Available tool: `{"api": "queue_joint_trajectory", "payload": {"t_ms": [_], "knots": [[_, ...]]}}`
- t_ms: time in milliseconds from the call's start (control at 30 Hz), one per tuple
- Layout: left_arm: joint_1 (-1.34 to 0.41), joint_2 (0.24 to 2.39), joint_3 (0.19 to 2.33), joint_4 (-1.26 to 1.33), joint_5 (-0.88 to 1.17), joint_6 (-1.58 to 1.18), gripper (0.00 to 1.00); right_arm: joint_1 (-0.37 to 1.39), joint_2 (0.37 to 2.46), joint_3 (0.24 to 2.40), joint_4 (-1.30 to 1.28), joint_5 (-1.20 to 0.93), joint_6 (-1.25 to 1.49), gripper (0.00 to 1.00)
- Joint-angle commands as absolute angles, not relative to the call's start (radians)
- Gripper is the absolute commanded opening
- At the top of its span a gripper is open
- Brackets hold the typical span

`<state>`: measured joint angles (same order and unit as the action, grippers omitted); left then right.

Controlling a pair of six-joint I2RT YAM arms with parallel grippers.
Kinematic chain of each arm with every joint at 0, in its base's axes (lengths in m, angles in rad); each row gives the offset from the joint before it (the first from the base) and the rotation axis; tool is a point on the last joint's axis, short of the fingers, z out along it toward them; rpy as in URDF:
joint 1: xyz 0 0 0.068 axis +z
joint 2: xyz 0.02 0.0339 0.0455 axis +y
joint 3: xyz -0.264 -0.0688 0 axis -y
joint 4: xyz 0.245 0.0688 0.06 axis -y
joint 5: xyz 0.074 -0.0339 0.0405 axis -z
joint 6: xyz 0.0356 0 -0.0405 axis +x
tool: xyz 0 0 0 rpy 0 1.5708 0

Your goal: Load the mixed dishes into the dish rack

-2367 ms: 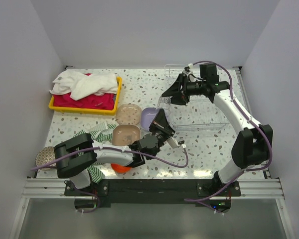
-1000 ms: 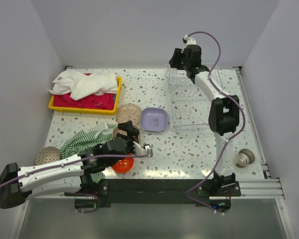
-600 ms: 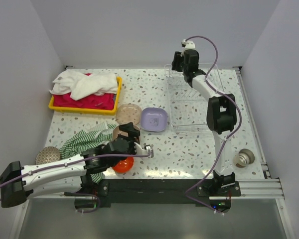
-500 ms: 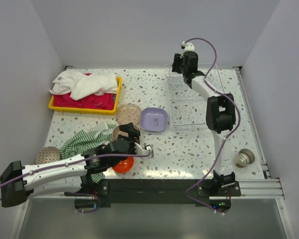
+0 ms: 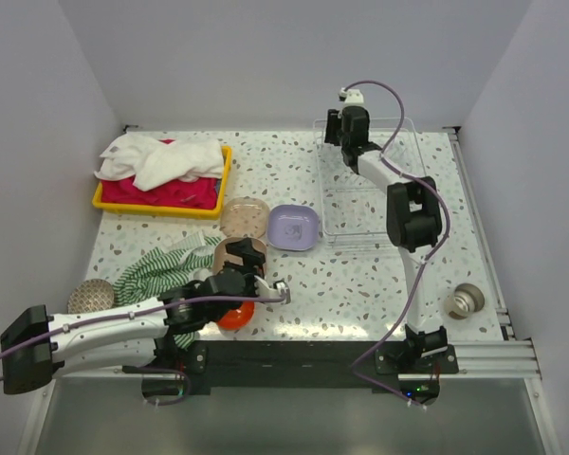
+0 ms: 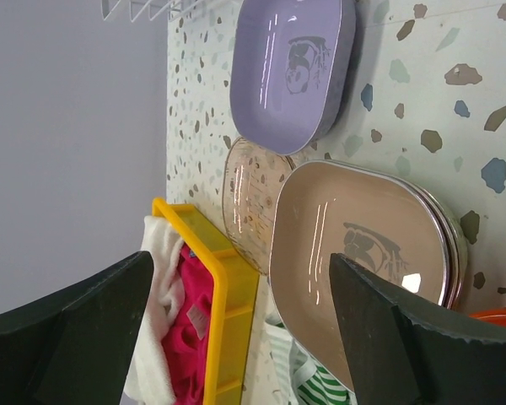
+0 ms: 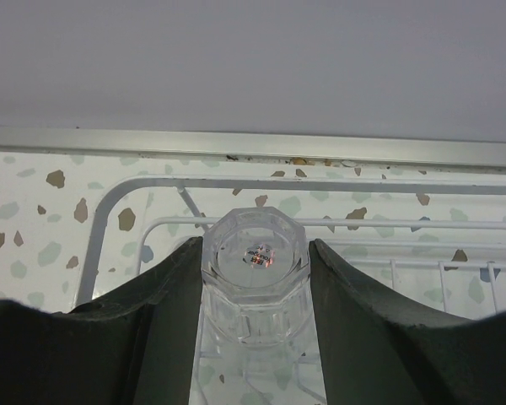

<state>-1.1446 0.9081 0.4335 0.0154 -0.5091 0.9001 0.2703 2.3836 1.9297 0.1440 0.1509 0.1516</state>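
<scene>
My right gripper should open: the small clear glass [image 7: 255,261] is just above the wires, so the glass would rest inside the rack's back corner.
My right gripper [image 7: 255,295] is shut on the small clear glass [image 7: 255,261], held bottom-up over the far left corner of the dish rack [image 5: 370,194], whose white wires [image 7: 236,181] run just beneath it. From above, that gripper [image 5: 341,128] sits at the rack's back corner. My left gripper [image 5: 251,258] is open and empty, low over the brown plate [image 6: 363,253]. Beyond the brown plate lie a speckled tan plate [image 6: 251,202] and the lilac plate [image 6: 291,72]. The orange bowl [image 5: 232,315] sits under my left arm. The speckled bowl [image 5: 89,299] is far left and the beige cup [image 5: 467,300] far right.
A yellow tray of towels [image 5: 161,180] stands at the back left. A green striped cloth [image 5: 161,267] lies crumpled left of the brown plate. White walls close in the table on three sides.
My right arm has carried the glass away and down toward the rack's far left corner. My left gripper has opened a little wider and edged closer over the brown plate.
</scene>
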Motion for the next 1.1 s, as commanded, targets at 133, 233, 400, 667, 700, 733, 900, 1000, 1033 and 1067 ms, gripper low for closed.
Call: {"api": "queue_joint_trajectory", "payload": {"t_ms": [133, 233, 400, 667, 700, 733, 900, 1000, 1033, 1067], "knots": [[-1.138, 0.876, 0.417, 0.112, -0.514, 0.903, 0.91, 0.285, 2.287, 1.85, 0.074, 0.236, 0.147, 0.52], [-1.138, 0.873, 0.416, 0.13, -0.502, 0.919, 0.92, 0.284, 2.244, 1.851, 0.014, 0.235, 0.159, 0.74], [-1.138, 0.868, 0.422, 0.143, -0.486, 0.939, 0.93, 0.284, 2.142, 1.836, -0.098, 0.193, 0.166, 0.99], [-1.132, 0.913, 0.523, 0.103, -0.463, 0.882, 0.96, 0.279, 1.789, 1.753, -0.518, 0.303, -0.093, 0.99], [-1.129, 0.92, 0.541, 0.106, -0.462, 0.871, 0.98, 0.259, 1.746, 1.714, -0.57, 0.314, -0.122, 0.99], [-1.118, 0.936, 0.551, 0.112, -0.457, 0.859, 0.99, 0.241, 1.706, 1.686, -0.669, 0.314, -0.158, 0.99], [-1.075, 0.995, 0.641, 0.075, -0.42, 0.775, 1.0, 0.055, 1.528, 1.583, -1.03, 0.307, -0.173, 0.92], [-1.034, 1.058, 0.73, 0.012, -0.388, 0.712, 1.0, -0.027, 1.453, 1.472, -1.169, 0.319, -0.216, 0.88], [-1.019, 1.09, 0.753, 0.002, -0.385, 0.697, 1.0, -0.035, 1.403, 1.439, -1.227, 0.324, -0.244, 0.86], [-1.012, 1.106, 0.797, -0.038, -0.374, 0.671, 1.0, -0.041, 1.381, 1.41, -1.258, 0.325, -0.25, 0.85]]}}
